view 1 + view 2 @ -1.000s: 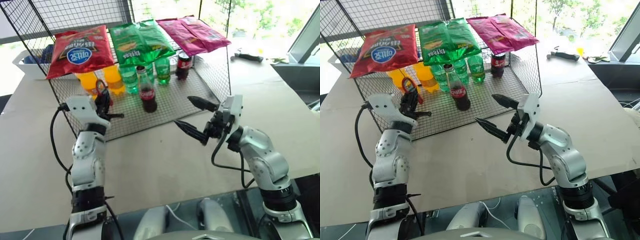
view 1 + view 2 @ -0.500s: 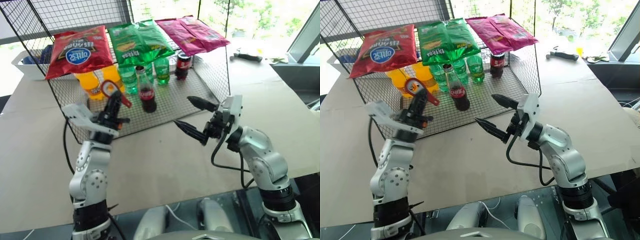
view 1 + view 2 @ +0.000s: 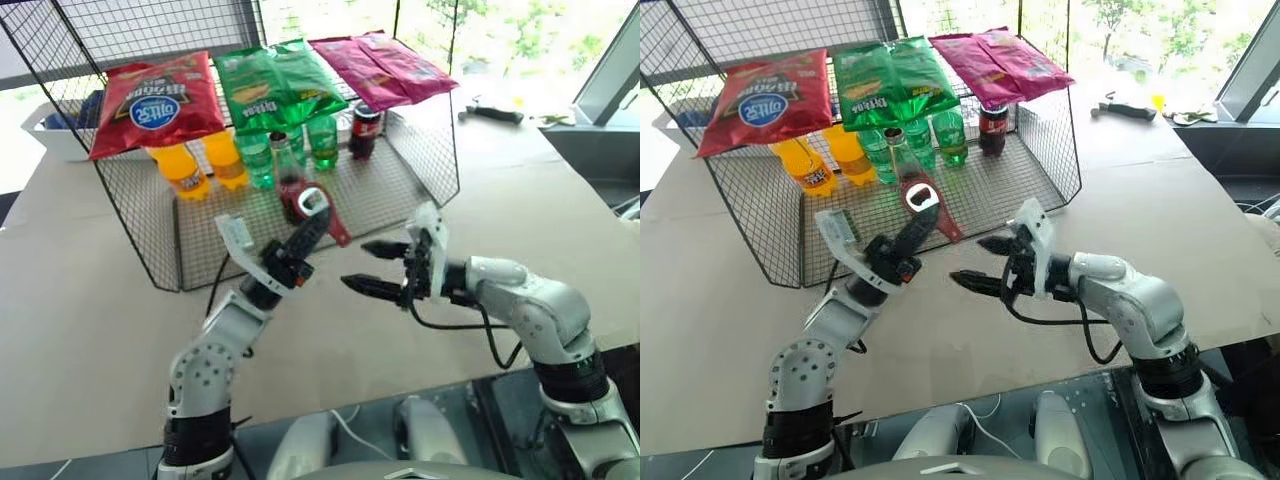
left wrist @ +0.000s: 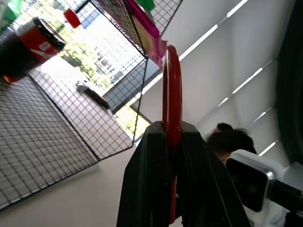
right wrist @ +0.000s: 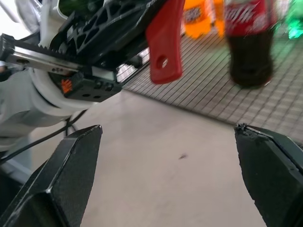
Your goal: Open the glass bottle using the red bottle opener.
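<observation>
The robot's right gripper next needs to grab the free handle end [image 3: 341, 232] [image 5: 165, 65] to open the bottle with the red bottle opener, since the left gripper covers the opener's middle.
The glass bottle [image 3: 281, 152] stands upright on the floor of the wire rack [image 3: 385, 190], with dark liquid and a red label; its body also shows in the right wrist view [image 5: 246, 42]. My left gripper [image 3: 312, 222] is shut on the red bottle opener [image 3: 322, 208], holding it by the middle with the ring head up, in front of the bottle's lower half. The opener shows edge-on between the left fingers [image 4: 171, 94]. My right gripper [image 3: 362, 265] is open and empty, pointing left, a short way right of the opener. The opener's handle end [image 5: 164, 45] hangs above the gap between the right fingers.
Three snack bags, red [image 3: 155, 100], green [image 3: 275, 85] and magenta [image 3: 385, 65], lie on top of the rack. Orange bottles [image 3: 182, 170], green bottles [image 3: 323, 140] and a dark plastic cola bottle [image 3: 366, 128] stand inside. A white bin [image 3: 50, 128] sits far left, a tool [image 3: 495, 112] far right.
My left arm has swung right with the opener and rolled, bringing it in front of the bottle and close to the right gripper. The right gripper has dropped slightly and turned to point left.
</observation>
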`<control>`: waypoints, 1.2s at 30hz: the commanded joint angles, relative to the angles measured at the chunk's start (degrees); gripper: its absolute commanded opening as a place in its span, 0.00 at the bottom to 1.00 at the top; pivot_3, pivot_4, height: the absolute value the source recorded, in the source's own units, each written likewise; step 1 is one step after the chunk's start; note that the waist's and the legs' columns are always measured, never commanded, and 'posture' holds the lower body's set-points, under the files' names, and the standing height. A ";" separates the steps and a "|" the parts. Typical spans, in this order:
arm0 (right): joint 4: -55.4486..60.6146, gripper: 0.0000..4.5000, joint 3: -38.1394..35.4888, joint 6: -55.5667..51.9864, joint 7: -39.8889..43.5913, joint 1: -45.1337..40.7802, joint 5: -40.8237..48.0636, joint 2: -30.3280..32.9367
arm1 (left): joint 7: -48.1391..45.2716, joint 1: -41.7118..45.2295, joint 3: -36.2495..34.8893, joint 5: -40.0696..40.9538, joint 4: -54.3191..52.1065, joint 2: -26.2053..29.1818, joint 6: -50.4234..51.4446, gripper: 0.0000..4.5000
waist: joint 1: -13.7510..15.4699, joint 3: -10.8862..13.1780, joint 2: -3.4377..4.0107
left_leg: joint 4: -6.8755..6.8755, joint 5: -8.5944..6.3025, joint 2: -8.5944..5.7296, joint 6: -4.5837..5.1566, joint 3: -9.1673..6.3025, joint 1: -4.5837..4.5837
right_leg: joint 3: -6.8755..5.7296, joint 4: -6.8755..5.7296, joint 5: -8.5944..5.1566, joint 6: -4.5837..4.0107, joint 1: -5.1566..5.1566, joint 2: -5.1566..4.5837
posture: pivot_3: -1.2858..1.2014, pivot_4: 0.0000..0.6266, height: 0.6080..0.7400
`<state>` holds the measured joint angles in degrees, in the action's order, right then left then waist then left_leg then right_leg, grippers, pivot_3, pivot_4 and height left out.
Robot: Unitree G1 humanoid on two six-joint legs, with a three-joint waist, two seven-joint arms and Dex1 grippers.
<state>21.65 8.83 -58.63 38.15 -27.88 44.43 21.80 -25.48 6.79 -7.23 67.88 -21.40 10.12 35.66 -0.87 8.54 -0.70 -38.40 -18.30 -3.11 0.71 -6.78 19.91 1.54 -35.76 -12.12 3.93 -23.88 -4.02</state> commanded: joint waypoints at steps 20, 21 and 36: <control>-6.01 0.11 -7.86 -22.96 0.52 -12.73 22.17 0.22 | -9.15 -1.67 3.60 1.68 -1.00 3.44 5.01 0.00 | 0.21 0.01 0.00 | 0.03 -0.01 -0.02 0.02 -0.06 0.06 | -0.05 0.11 0.00 0.00 -0.01 -0.03 | 0.52 0.24 1.00; -6.26 0.06 -8.08 -23.48 0.42 -12.67 22.66 0.06 | -9.27 -1.66 3.74 1.74 -0.95 3.67 5.28 0.00 | 0.19 0.01 0.00 | 0.03 -0.01 -0.03 0.02 -0.05 0.06 | -0.05 0.11 -0.01 0.00 -0.01 -0.03 | 0.52 0.24 1.00; -3.17 0.00 -9.82 -21.63 -2.97 -2.67 22.80 -0.19 | -12.08 -1.91 2.91 3.84 -0.63 7.91 8.64 0.50 | 0.39 0.02 0.03 | 0.05 -0.01 -0.02 0.02 -0.11 0.07 | -0.08 0.13 -0.01 0.00 -0.02 -0.04 | 0.52 0.24 1.00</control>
<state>15.91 0.49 -81.97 34.52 -31.55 66.96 20.32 -37.04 4.76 -3.91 71.41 -21.13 17.45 44.19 -0.48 8.57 -0.67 -38.35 -18.31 -3.14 0.73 -6.87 19.99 1.46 -35.63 -12.13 3.93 -23.90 -4.06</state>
